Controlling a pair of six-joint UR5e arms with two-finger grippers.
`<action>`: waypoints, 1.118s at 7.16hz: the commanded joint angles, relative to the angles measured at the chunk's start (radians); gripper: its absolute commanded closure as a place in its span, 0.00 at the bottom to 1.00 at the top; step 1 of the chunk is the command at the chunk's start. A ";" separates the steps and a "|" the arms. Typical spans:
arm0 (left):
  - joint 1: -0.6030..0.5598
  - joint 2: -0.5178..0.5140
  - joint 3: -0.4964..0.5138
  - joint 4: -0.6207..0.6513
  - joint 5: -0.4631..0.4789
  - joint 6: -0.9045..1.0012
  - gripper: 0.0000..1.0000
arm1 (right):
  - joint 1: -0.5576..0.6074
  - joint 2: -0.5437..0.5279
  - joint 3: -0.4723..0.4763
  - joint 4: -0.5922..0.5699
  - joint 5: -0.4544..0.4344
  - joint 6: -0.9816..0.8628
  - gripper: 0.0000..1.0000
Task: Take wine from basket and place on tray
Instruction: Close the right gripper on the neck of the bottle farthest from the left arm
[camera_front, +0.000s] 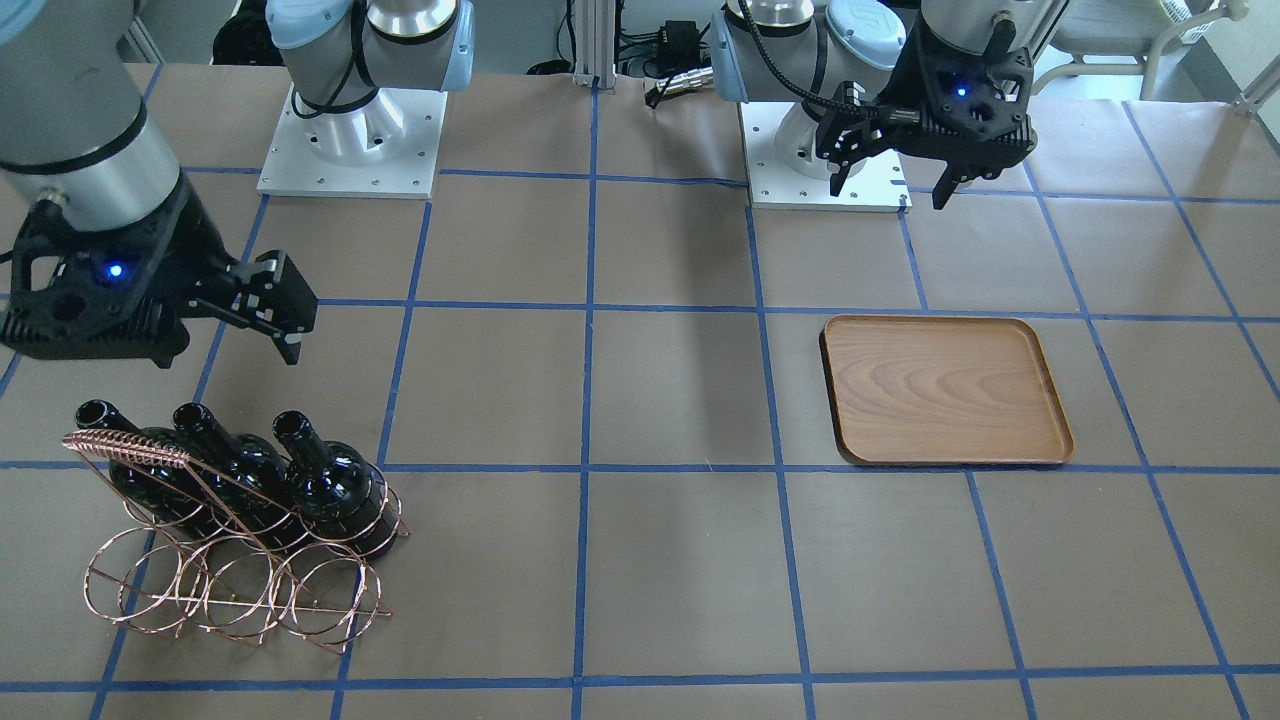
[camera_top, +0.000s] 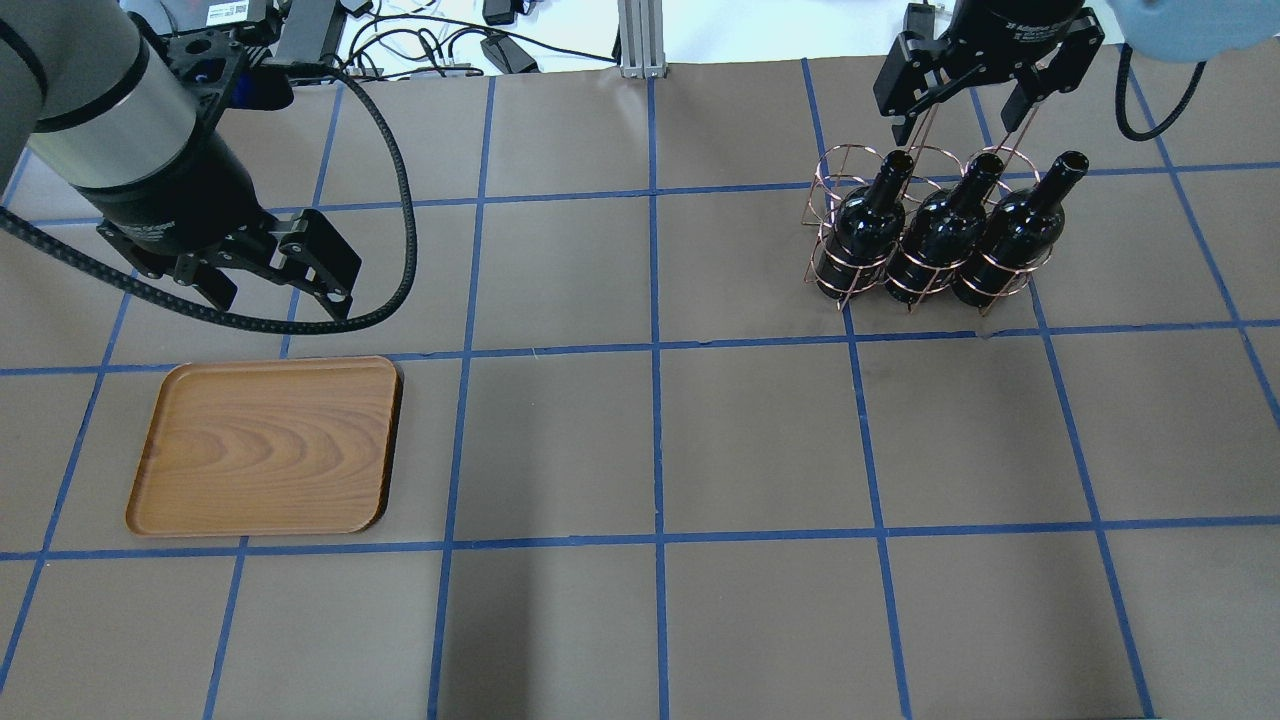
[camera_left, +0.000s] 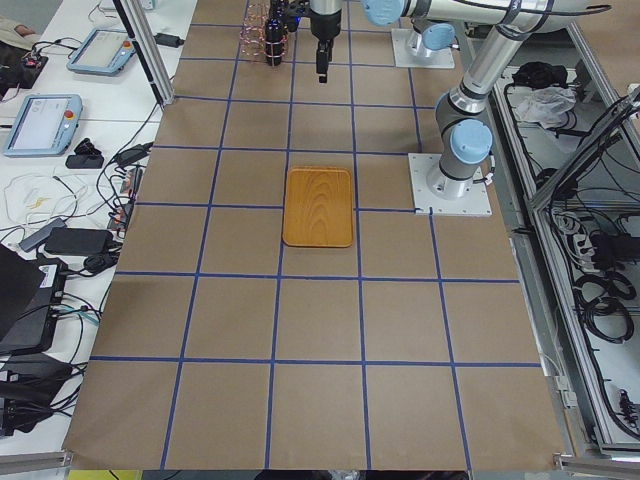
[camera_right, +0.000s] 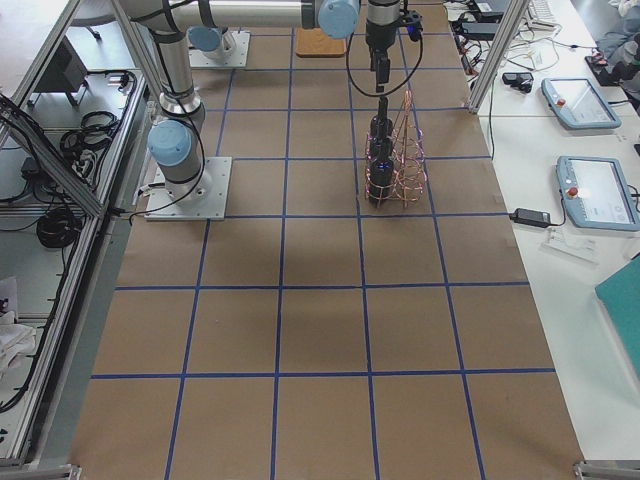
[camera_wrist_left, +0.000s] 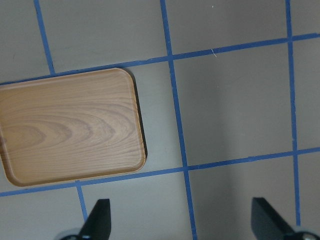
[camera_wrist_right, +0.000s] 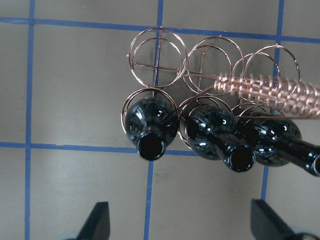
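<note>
Next, my right gripper grabs the middle wine bottle by its neck (camera_front: 204, 431) (camera_wrist_right: 231, 147), since the copper wire rings and neighbouring bottles crowd the middle bottle's body.
Three glossy black wine bottles (camera_top: 865, 215) (camera_top: 945, 225) (camera_top: 1020, 225) stand side by side, leaning, in the copper wire basket (camera_top: 830, 165) at the far right. The right wrist view looks down on their mouths (camera_wrist_right: 150, 127) and on the basket's coiled handle (camera_wrist_right: 270, 90). My right gripper (camera_top: 963, 120) is open and empty, above and just behind the bottle necks, touching nothing. The brown wooden tray (camera_top: 265, 445) lies empty at the left and shows in the left wrist view (camera_wrist_left: 70, 130). My left gripper (camera_top: 282, 300) is open and empty, hovering beyond the tray's far edge.
The table is brown paper with a blue tape grid. The two arm bases (camera_front: 350, 130) (camera_front: 825, 150) stand on white plates at the robot's side. A black cable (camera_top: 400, 200) loops off the left arm. Wide bare table lies between basket and tray.
</note>
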 joint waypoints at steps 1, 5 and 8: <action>0.000 0.000 0.000 -0.002 0.007 -0.001 0.00 | -0.066 0.081 -0.006 -0.003 0.002 -0.032 0.04; 0.004 0.000 0.000 -0.003 0.012 -0.001 0.00 | -0.079 0.120 0.030 -0.011 0.001 -0.041 0.21; 0.004 0.000 0.000 0.000 0.007 -0.001 0.00 | -0.079 0.112 0.028 -0.001 -0.018 -0.055 0.84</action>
